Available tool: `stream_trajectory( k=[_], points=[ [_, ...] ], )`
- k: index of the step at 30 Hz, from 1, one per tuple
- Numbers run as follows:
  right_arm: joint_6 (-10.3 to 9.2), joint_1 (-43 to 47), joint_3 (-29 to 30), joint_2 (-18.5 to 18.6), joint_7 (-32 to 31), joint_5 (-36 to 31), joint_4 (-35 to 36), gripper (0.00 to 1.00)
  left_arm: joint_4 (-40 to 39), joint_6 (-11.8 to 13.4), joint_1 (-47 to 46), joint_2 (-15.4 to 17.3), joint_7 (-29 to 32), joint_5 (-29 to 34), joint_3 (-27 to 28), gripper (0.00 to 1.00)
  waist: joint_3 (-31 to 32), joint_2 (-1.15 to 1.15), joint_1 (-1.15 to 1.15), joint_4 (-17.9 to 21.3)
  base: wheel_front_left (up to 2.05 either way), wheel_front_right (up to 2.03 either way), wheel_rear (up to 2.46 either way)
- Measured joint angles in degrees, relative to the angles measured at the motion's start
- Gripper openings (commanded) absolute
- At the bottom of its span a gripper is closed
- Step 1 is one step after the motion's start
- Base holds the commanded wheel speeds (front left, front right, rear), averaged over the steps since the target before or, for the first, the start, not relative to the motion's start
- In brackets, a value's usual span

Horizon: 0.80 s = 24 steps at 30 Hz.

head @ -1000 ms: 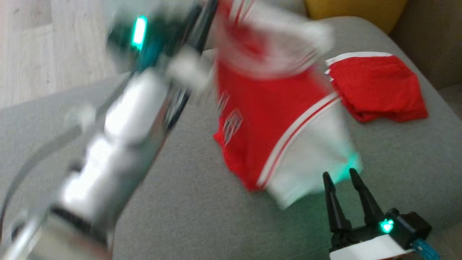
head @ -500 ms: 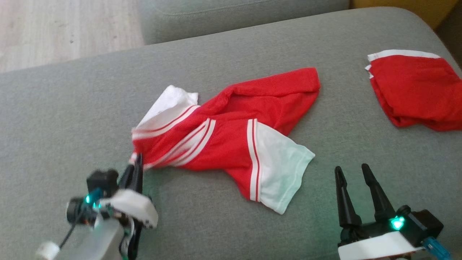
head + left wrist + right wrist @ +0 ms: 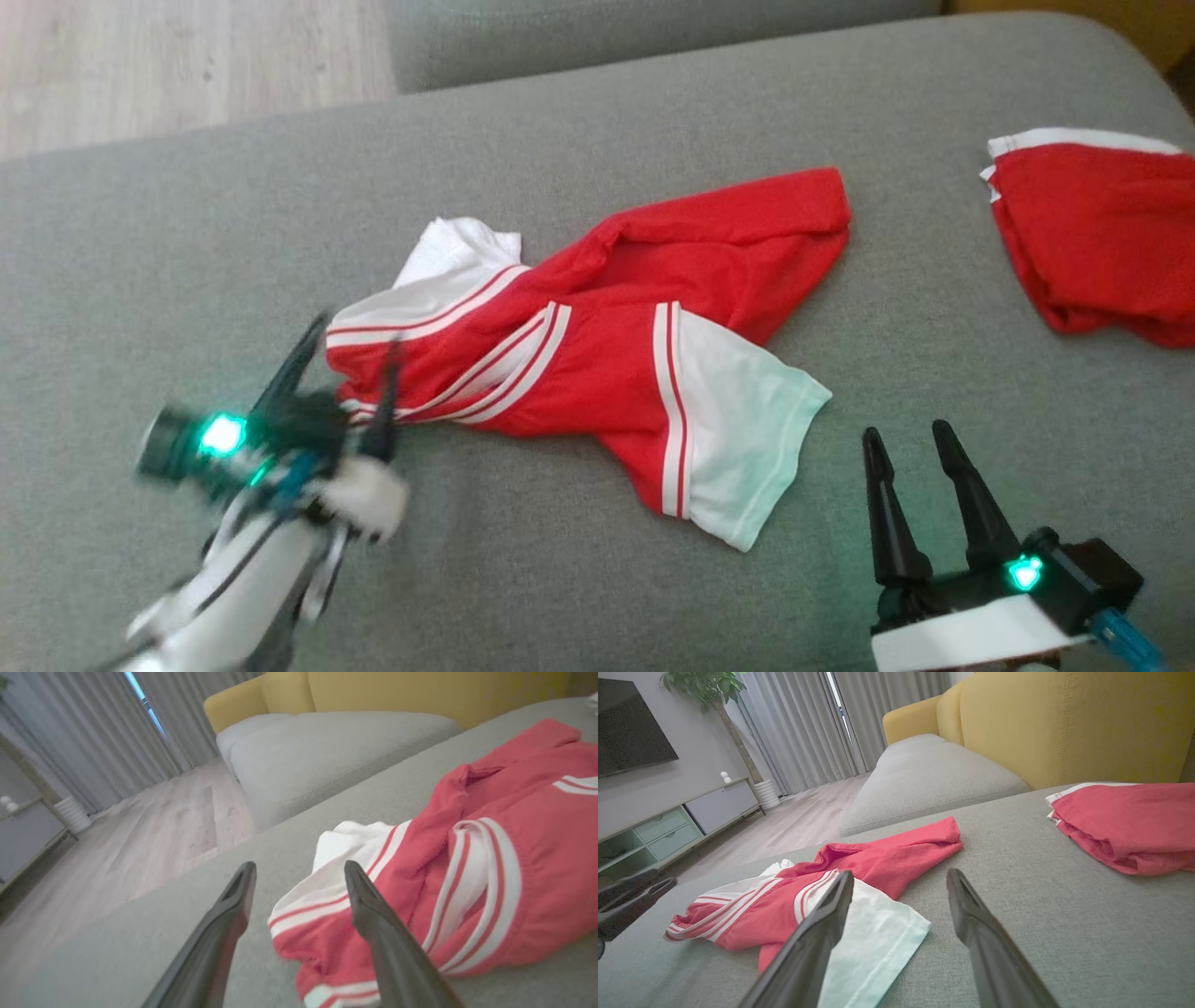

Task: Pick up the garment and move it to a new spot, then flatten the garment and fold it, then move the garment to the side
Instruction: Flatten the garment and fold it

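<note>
The left gripper grabs the edge (image 3: 461, 237) of the white sleeve next, to spread out the crumpled red garment and flatten it.
The garment (image 3: 597, 373) is a red shirt with white sleeves and white stripes, lying crumpled across the grey sofa cushion (image 3: 560, 579). My left gripper (image 3: 359, 334) stands open at its left end, one finger on either side of the striped white edge and nothing gripped. The left wrist view shows the garment (image 3: 514, 882) just beyond the spread left gripper (image 3: 300, 865). My right gripper (image 3: 906, 429) is open too, resting low just right of the white sleeve. In the right wrist view the right gripper (image 3: 900, 873) has the garment (image 3: 878, 858) ahead and to the left.
A second red garment (image 3: 1092, 243), folded, lies at the cushion's far right (image 3: 1125, 821). Wooden floor (image 3: 140, 65) runs beyond the cushion's far left edge. Another grey seat (image 3: 924, 774) and a yellow sofa back (image 3: 1064, 723) stand behind.
A second ago my left gripper held the garment up, shut on it. It has since laid it on the cushion and opened, letting go. The head camera has shifted; the right gripper has barely moved.
</note>
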<state>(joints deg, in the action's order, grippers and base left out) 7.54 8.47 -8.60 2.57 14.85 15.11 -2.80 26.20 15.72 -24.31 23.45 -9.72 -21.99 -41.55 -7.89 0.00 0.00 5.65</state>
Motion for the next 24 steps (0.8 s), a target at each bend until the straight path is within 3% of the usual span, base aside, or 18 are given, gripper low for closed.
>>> stream_trajectory(
  k=[4,9,16,24],
  points=[
    [0.00,-1.8,-0.7,0.0,0.0,-0.6,-0.1,1.00,0.2,-0.2,-7.9,-1.4,5.1,6.1,-5.4,1.00,-2.3,0.00,0.01,0.0,0.00,0.00,0.00],
    [0.00,-5.0,-1.5,0.0,0.0,-0.6,-0.1,1.00,8.5,-1.7,-15.1,-5.1,10.2,10.2,-9.2,1.00,-5.4,0.00,0.01,0.7,0.00,0.00,0.00],
    [0.00,-6.9,-1.9,0.0,0.0,-1.2,-0.6,1.00,19.8,-3.2,-21.7,-10.3,10.6,10.9,-10.4,1.00,-8.8,0.00,0.01,1.7,0.00,0.00,0.00],
    [0.00,-7.7,-2.4,0.0,0.0,-1.2,-0.9,1.00,29.3,-2.6,-27.4,-12.2,9.0,11.5,-10.3,1.00,-11.1,0.00,0.01,2.5,0.00,0.00,0.00]
  ],
)
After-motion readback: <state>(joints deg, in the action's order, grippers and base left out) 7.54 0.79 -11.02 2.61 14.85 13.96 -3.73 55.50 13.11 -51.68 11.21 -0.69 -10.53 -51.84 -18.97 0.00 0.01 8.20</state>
